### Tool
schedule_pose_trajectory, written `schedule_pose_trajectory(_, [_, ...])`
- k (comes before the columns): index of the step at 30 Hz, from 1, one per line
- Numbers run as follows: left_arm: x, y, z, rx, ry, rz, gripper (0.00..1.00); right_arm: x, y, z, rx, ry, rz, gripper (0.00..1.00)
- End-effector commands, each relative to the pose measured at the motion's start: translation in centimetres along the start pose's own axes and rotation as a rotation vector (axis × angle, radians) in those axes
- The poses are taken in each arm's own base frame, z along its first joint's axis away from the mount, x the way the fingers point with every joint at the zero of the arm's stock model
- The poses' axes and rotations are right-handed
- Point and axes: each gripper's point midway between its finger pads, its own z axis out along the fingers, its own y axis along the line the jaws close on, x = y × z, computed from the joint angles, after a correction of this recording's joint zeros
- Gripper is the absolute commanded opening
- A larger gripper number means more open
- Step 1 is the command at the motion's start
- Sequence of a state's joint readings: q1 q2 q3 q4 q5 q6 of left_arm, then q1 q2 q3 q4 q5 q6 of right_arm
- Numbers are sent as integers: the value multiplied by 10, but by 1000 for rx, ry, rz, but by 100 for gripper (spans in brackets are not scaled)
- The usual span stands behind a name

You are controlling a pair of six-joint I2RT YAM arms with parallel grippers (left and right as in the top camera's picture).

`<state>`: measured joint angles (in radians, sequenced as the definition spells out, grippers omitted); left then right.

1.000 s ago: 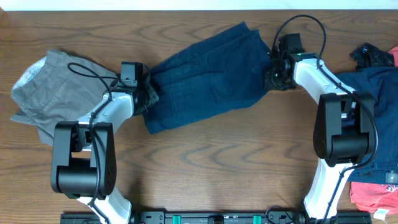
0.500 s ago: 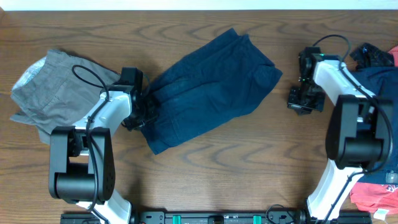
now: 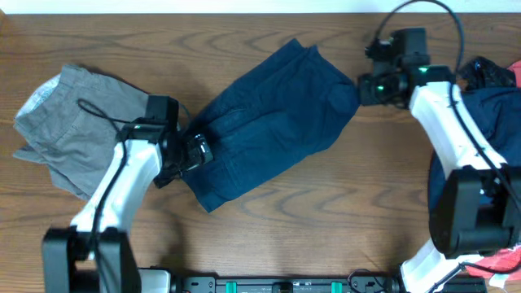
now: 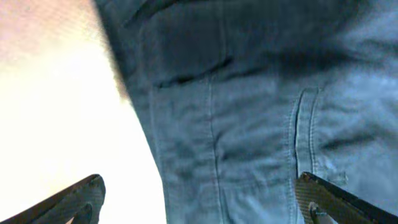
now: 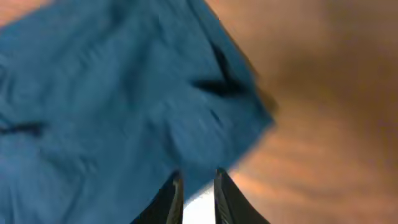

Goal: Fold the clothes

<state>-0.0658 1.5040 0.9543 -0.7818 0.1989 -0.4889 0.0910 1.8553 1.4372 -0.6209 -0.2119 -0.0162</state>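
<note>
My left gripper grabs the navy shorts (image 3: 269, 122) by the seamed end nearest the grey garment next, to fold that end over.
Dark navy shorts (image 3: 269, 122) lie spread slantwise in the middle of the table; these are the clothes at hand. My left gripper (image 3: 195, 153) is open wide over their lower left part. In the left wrist view the shorts (image 4: 249, 124) with seams and a pocket fill the space under the gripper (image 4: 200, 202), and nothing is pinched. My right gripper (image 3: 364, 87) is at the shorts' right corner. In the blurred right wrist view the gripper (image 5: 197, 177) shows only a narrow gap, with the cloth's (image 5: 112, 93) edge at its tips. Whether it pinches cloth is unclear.
A crumpled grey garment (image 3: 77, 130) lies at the left, beside the left arm. A heap of navy clothes (image 3: 488, 114) sits at the right edge, and a red garment (image 3: 505, 262) at the bottom right. Bare wooden table (image 3: 326, 212) lies in front of the shorts.
The left gripper has opened wide and let go of the shorts' left end. The right gripper swung away from the shorts, then came back to their right corner. The shorts shifted slightly.
</note>
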Motion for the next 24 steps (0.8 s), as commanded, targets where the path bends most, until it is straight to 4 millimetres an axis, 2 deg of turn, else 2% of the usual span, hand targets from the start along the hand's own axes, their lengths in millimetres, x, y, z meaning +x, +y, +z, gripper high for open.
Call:
schedule_pose_trajectory(1, [9,7,0,-31,34,-142,98,-1,17,27,-51,-1,-83,18])
schedule_pose_trajectory(4, [17,13,3,-51,60,-207,98,-3,29,53,-97,-17,-106,25])
schedule_pose_trajectory(7, [24,18,8,-68,77,-264,98,4,33,81,-114,-5,-117,40])
schedule_pose_trajectory(10, [31,22,13,-81,90,-307,98,18,18,98,-49,42,-96,37])
schedule_pose_trajectory(11, [31,23,15,-77,88,-305,98,25,6,102,7,67,-61,36])
schedule_pose_trajectory(14, [30,20,21,-47,83,-269,98,46,-23,99,155,149,42,32])
schedule_pose_trajectory(16, [29,13,26,2,80,-204,98,60,-29,95,170,207,61,31])
schedule_pose_trajectory(21, [26,10,37,42,56,-114,98,106,-35,79,184,398,100,18])
schedule_pose_trajectory(24, [25,8,42,57,51,-84,98,127,-43,67,245,490,151,15])
